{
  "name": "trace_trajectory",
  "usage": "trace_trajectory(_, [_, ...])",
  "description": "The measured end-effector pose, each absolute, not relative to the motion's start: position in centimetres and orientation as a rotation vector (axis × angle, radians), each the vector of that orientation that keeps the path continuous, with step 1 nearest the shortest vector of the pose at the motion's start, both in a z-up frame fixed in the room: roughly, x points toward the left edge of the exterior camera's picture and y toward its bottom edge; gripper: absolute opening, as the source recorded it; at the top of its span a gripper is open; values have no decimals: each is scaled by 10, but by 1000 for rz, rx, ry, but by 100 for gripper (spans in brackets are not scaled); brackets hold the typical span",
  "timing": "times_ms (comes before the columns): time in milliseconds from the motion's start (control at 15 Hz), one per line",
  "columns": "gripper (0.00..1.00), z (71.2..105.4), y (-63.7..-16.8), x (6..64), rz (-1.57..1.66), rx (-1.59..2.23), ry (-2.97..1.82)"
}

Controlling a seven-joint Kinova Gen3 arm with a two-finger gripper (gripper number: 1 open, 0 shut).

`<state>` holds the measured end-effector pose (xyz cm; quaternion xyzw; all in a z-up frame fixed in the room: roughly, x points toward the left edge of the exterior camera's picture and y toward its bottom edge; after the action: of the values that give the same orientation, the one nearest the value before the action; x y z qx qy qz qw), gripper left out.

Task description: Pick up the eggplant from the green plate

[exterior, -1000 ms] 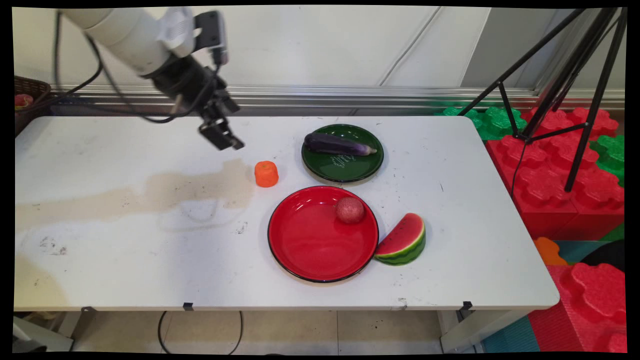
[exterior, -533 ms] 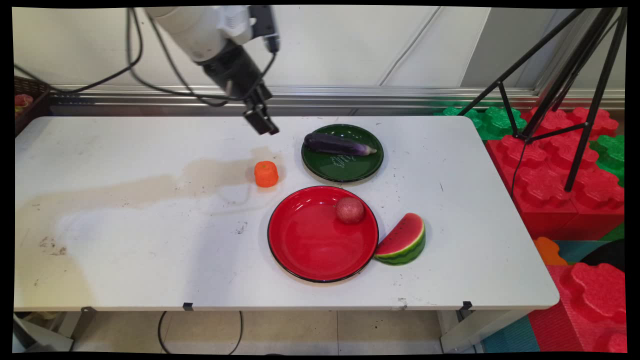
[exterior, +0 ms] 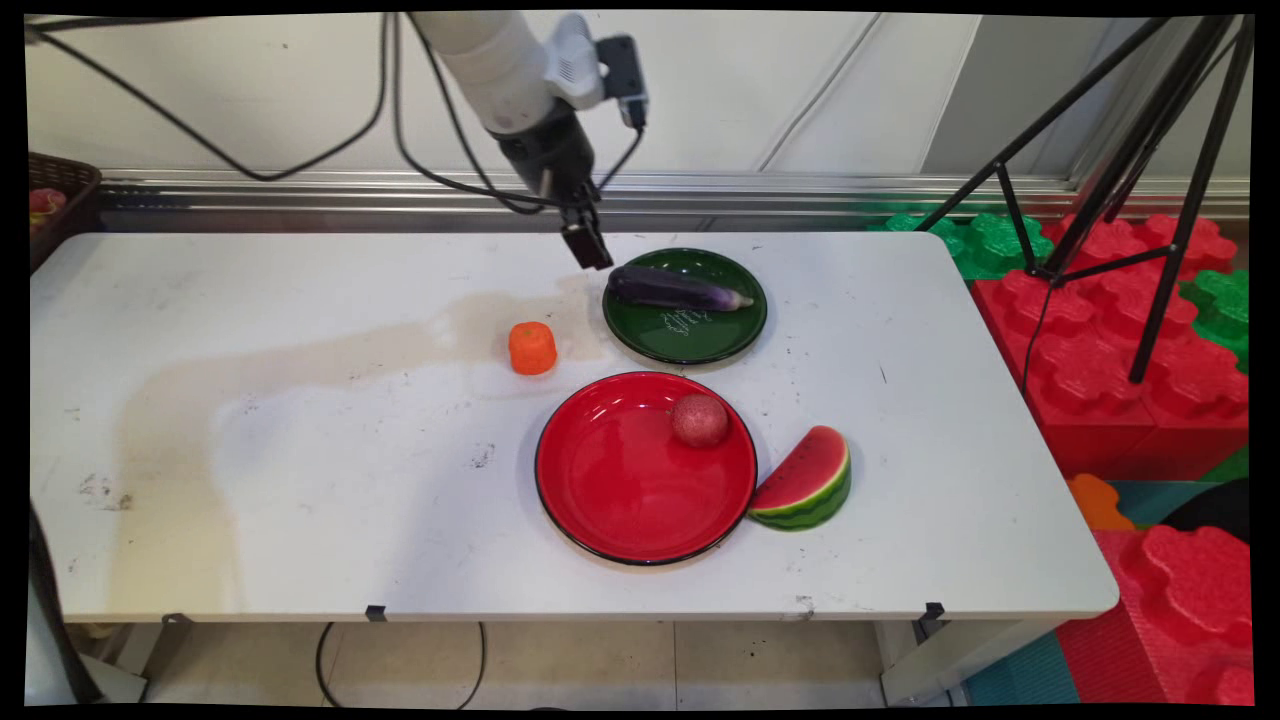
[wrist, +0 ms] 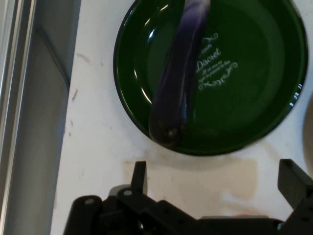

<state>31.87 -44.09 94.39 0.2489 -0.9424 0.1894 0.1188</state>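
Note:
The purple eggplant has to be lifted off the green plate (exterior: 700, 338), so my gripper will next grab it by its blunt dark end (exterior: 626, 283).
My gripper (exterior: 590, 252) hangs over the table's far side, just left of the green plate (exterior: 700, 338), and holds nothing. In the hand view my gripper (wrist: 215, 183) is open, its two fingers (wrist: 139, 175) spread wide over bare table just short of the plate's rim (wrist: 244, 117). A purple eggplant (exterior: 675, 289) lies across that plate, its blunt end (wrist: 168, 122) nearest to me. An orange toy piece (exterior: 532, 347) stands on the table to the lower left of the gripper.
A red plate (exterior: 610, 490) with a red round fruit (exterior: 699, 420) on it sits nearer the front, a watermelon slice (exterior: 808, 480) at its right rim. A black tripod (exterior: 1100, 150) and red and green foam blocks (exterior: 1110, 340) stand right of the table. A basket (exterior: 55, 190) is at far left.
The arm has swung right along the table's far side, from left of the orange piece to the green plate's left rim. Nothing on the table has moved.

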Motion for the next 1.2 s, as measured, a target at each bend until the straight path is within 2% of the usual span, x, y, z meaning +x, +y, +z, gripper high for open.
trace_trajectory(800, [100, 861, -532, 284, 439, 712, -2837])
trace_trajectory(1200, [100, 836, -552, 274, 387, 691, -2842])
